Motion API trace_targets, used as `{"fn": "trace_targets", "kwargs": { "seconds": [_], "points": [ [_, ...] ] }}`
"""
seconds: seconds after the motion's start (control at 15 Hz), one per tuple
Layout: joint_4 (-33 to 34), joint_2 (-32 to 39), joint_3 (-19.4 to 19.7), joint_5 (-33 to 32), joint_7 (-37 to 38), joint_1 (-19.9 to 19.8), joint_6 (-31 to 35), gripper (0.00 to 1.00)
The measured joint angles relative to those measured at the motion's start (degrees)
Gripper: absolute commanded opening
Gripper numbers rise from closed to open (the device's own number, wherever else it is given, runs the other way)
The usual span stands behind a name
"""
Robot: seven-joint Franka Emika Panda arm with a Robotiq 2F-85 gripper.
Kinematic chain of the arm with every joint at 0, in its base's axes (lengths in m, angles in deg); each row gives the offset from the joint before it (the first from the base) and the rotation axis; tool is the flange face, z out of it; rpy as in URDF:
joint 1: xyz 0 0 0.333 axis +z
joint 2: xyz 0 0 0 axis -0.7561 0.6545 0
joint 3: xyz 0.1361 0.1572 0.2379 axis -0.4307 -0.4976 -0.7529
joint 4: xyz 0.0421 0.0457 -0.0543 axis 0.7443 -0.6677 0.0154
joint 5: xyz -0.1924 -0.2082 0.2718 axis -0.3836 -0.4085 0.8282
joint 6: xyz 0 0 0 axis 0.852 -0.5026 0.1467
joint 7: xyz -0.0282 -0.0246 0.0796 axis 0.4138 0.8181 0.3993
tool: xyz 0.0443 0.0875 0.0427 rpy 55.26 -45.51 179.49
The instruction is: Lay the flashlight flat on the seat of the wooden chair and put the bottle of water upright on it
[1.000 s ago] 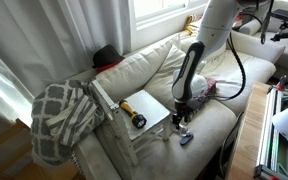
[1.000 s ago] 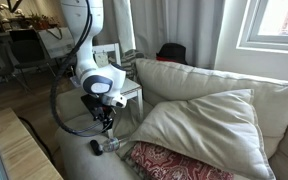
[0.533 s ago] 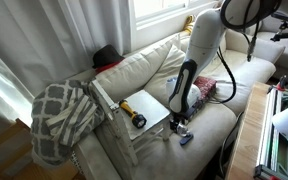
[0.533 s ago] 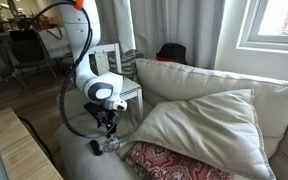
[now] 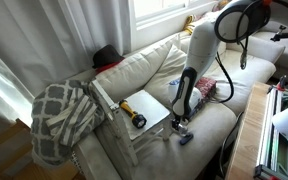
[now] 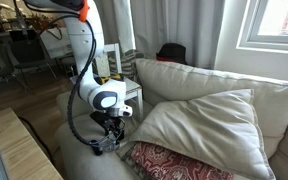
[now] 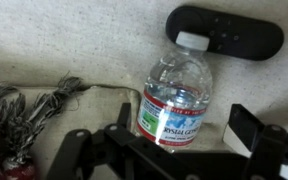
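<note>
I will next grab the bottle [image 6: 99, 147] of water by the lower part of its body, where the label is, with the cap pointing away. Then I will turn it upright, base first, onto the chair's seat.
The bottle of water [image 7: 174, 100] lies on its side on the cream sofa cushion, white cap pointing away. My gripper [image 7: 182, 125] is open, with one finger on each side of the bottle's lower body. The right finger stands clear of it. In both exterior views the gripper [image 5: 180, 122] [image 6: 109, 140] is low over the sofa seat at the bottle [image 6: 99, 147]. The flashlight [image 5: 132, 114] lies flat on the seat of the wooden chair [image 5: 156, 104], left of the gripper.
A small dark-and-blue gadget [image 7: 227, 30] [image 5: 185, 139] lies just beyond the bottle's cap. A red patterned pillow [image 6: 174, 160] with tassels [image 7: 29, 105] is close by. A grey patterned blanket [image 5: 59, 115] hangs over the end of the sofa, beside the chair. A big cream cushion [image 6: 204, 125] lies behind.
The arm has folded and come down, so the gripper has sunk lower over the bottle. The bottle and the flashlight have not moved.
</note>
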Motion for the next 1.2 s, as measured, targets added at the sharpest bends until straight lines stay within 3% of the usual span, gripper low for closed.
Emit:
{"fn": "trace_targets", "kwargs": {
  "seconds": [0.27, 0.33, 0.47, 0.73, 1.0, 1.2],
  "points": [
    [2.0, 3.6, -0.1, 0.0, 0.0, -0.5, 5.9, 1.00],
    [2.6, 4.5, -0.1, 0.0, 0.0, -0.6, 6.6, 0.92],
    [3.6, 6.1, -0.1, 0.0, 0.0, -0.8, 8.1, 0.66],
    [5.5, 8.3, -0.6, -0.1, 0.0, -1.3, 10.0, 0.36],
    [6.1, 8.7, -1.0, -0.1, 0.5, -2.1, 10.1, 0.27],
    [6.0, 8.6, -2.8, -0.1, 0.4, -5.1, 9.9, 0.27]
  ]
}}
